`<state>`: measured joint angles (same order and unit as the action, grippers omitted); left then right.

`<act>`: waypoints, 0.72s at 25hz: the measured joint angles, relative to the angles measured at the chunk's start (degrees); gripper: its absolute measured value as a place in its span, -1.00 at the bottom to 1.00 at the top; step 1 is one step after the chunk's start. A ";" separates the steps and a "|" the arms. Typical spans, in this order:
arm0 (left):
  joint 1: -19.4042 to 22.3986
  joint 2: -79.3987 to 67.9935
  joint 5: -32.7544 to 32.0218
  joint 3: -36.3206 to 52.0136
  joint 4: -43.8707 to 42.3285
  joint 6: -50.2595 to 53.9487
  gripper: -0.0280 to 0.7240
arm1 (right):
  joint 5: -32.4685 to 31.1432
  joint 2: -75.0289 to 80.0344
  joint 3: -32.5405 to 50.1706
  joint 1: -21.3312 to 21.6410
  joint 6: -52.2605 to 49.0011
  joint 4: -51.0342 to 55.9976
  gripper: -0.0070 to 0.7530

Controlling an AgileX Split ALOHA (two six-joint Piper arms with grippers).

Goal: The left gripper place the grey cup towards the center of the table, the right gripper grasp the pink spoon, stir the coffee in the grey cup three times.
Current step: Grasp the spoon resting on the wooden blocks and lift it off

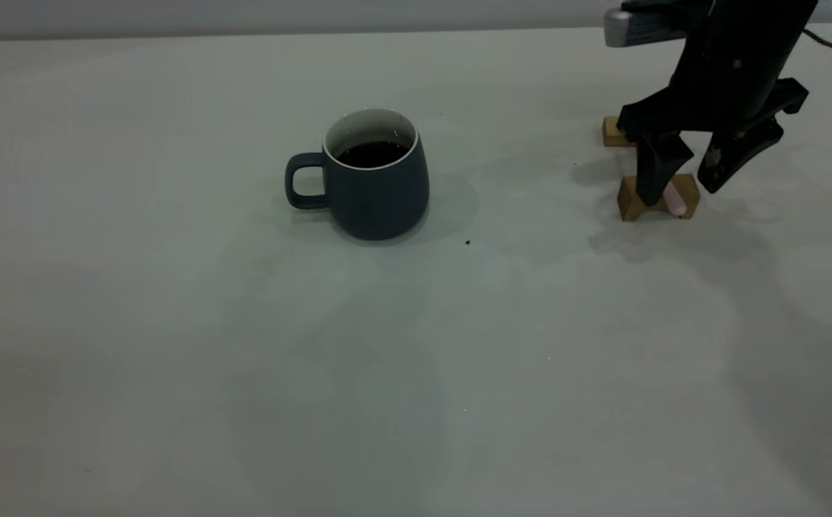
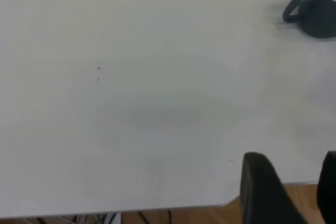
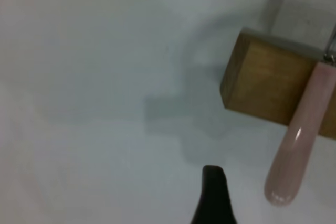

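Note:
I should next take the pink spoon by its handle (image 1: 674, 199) with my right gripper, so that I can stir the coffee in the grey cup (image 1: 376, 190).
The grey cup (image 1: 376, 190) stands upright near the middle of the table (image 1: 172, 337), its handle pointing toward the left side, with dark coffee (image 1: 373, 153) inside. It also shows far off in the left wrist view, where the cup (image 2: 317, 11) sits well away from my left gripper (image 2: 292, 157), which is open and empty over the table's edge. The pink spoon (image 1: 675, 200) rests across a wooden block (image 1: 687, 188) at the far right. My right gripper (image 1: 680, 192) is open and lowered astride the spoon's handle (image 3: 298, 142); one finger (image 3: 212, 195) shows beside it, apart from it.
A second wooden block (image 1: 613, 132) lies behind the first, with the spoon's far part hidden by the right arm. A dark speck (image 1: 468, 243) lies right of the cup. Bare table stretches between cup and blocks. Floor shows past the table edge (image 2: 173, 209).

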<state>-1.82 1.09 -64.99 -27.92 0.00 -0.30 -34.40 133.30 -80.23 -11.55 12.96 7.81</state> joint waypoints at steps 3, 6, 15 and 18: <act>0.00 0.00 0.00 0.00 0.00 -0.06 -0.05 | 0.34 1.29 -0.40 0.00 0.00 0.00 0.68; 0.00 0.00 0.00 0.00 0.00 -0.05 -0.05 | 0.53 2.20 -0.51 0.00 0.00 0.04 0.64; 0.00 0.00 0.00 0.00 0.00 -0.05 -0.05 | 2.12 2.53 -0.58 0.05 -0.25 -0.12 -0.37; 0.00 0.00 0.00 0.00 0.00 -0.05 -0.05 | 1.99 2.53 -0.58 0.05 -0.79 -1.29 -0.62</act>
<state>-1.82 1.09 -64.99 -27.92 0.00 -0.36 -32.41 135.84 -80.81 -11.50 12.18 6.52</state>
